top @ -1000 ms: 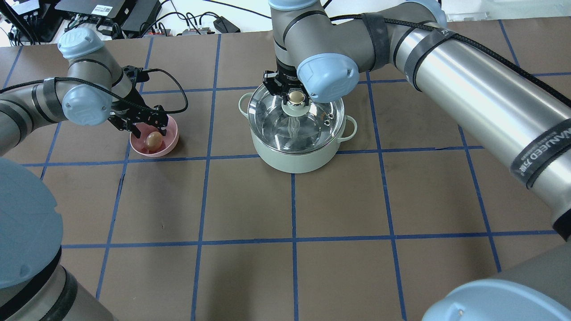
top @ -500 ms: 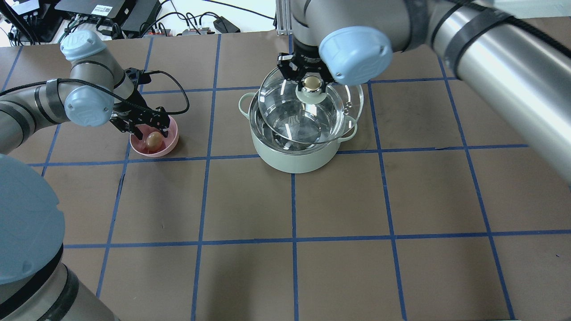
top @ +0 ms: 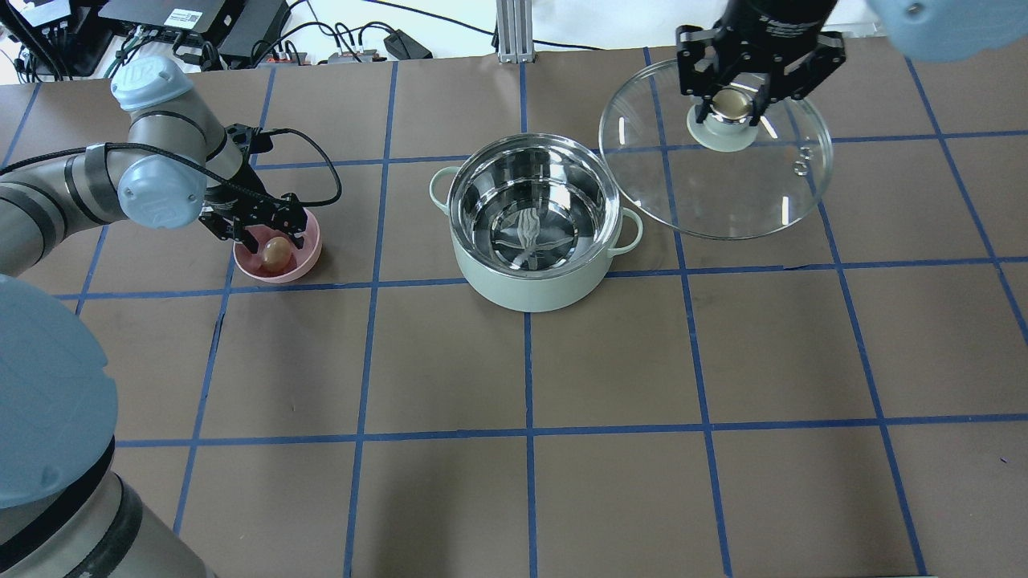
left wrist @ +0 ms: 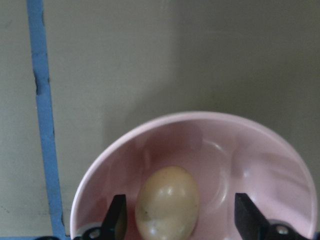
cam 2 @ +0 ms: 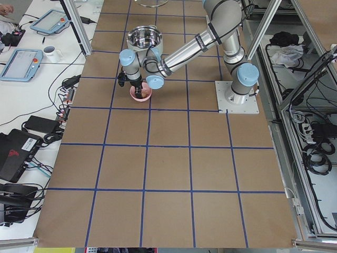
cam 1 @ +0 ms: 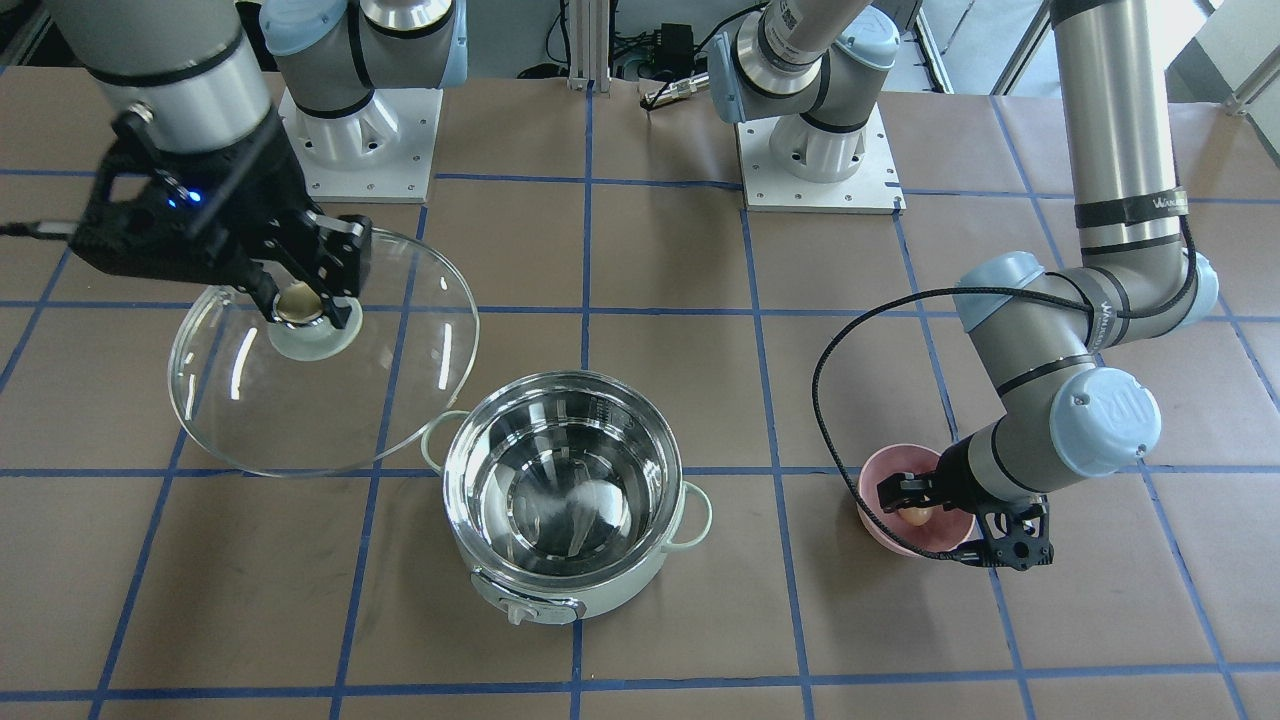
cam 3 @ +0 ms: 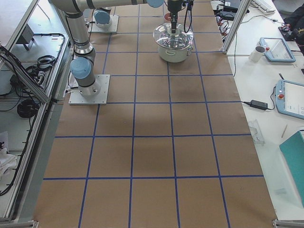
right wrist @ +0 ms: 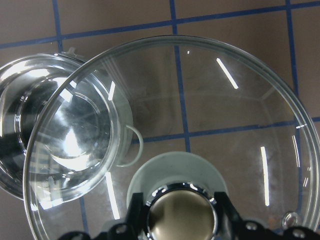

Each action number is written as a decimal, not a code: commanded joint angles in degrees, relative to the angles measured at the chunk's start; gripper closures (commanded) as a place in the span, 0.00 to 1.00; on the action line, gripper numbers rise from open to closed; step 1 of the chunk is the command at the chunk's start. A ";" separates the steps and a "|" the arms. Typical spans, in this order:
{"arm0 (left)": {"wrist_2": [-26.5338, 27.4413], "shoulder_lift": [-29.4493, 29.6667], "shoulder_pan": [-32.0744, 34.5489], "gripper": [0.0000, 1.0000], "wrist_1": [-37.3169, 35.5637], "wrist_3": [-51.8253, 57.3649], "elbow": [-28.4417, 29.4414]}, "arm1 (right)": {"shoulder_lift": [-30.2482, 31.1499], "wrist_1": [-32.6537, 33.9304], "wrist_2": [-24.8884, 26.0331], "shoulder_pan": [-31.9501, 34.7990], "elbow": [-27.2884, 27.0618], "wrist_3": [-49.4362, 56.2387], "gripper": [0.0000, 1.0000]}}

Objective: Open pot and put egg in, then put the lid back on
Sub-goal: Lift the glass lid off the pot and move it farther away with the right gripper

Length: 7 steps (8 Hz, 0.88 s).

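The left gripper takes hold of the egg across its long facing sides next, since the egg (top: 275,253) curves away at its rounded ends.
The mint-green pot (top: 530,291) stands open near the table's middle, its steel inside bare; it also shows in the front view (cam 1: 620,580). My right gripper (top: 730,103) is shut on the golden knob (right wrist: 181,216) of the glass lid (top: 723,193) and holds the lid tilted in the air, to the right of the pot and clear of it. The tan egg (top: 275,253) lies in a pink bowl (top: 310,258). My left gripper (left wrist: 182,222) is open and reaches down into the bowl with a finger on either side of the egg (left wrist: 167,202).
Blue tape lines grid the brown table. Cables and electronics (top: 201,24) lie past the far edge. The two arm bases (cam 1: 815,150) stand at the robot's side of the table. Monitors and a mug (cam 2: 51,52) sit on a side bench.
My right gripper has lifted the lid off the pot and carried it away to the right. My left gripper has stayed over the bowl around the egg.
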<state>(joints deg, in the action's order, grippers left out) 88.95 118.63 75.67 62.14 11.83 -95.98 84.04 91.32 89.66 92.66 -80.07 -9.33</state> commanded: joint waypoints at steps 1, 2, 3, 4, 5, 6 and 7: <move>-0.10 0.03 0.00 0.58 0.09 -0.14 0.00 | 4.10 -5.45 0.16 -3.45 -1.23 4.32 0.77; -0.10 0.03 -0.08 0.71 0.09 -0.14 0.00 | 4.46 -6.06 0.08 -3.45 -1.58 4.41 0.78; -0.10 0.03 0.00 0.80 0.09 -0.14 0.00 | 4.47 -6.07 0.34 -3.45 -1.58 4.50 0.78; -0.01 0.03 0.00 0.97 0.18 -0.05 0.00 | 4.55 -6.07 0.51 -3.53 -1.58 5.37 0.78; -0.01 -0.06 0.00 1.00 0.44 -0.14 0.00 | 4.55 -6.07 0.51 -3.53 -1.58 5.55 0.78; 0.08 -0.24 0.00 1.00 0.53 -0.22 0.09 | 4.73 -6.16 0.51 -3.45 -1.58 5.55 0.78; 0.08 -0.76 0.00 1.00 0.61 -1.18 0.26 | 4.82 -6.16 0.34 -3.45 -1.58 5.55 0.78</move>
<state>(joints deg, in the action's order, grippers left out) 88.98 118.50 75.67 62.57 11.62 -95.94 88.66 85.23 90.14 89.17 -81.64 -3.91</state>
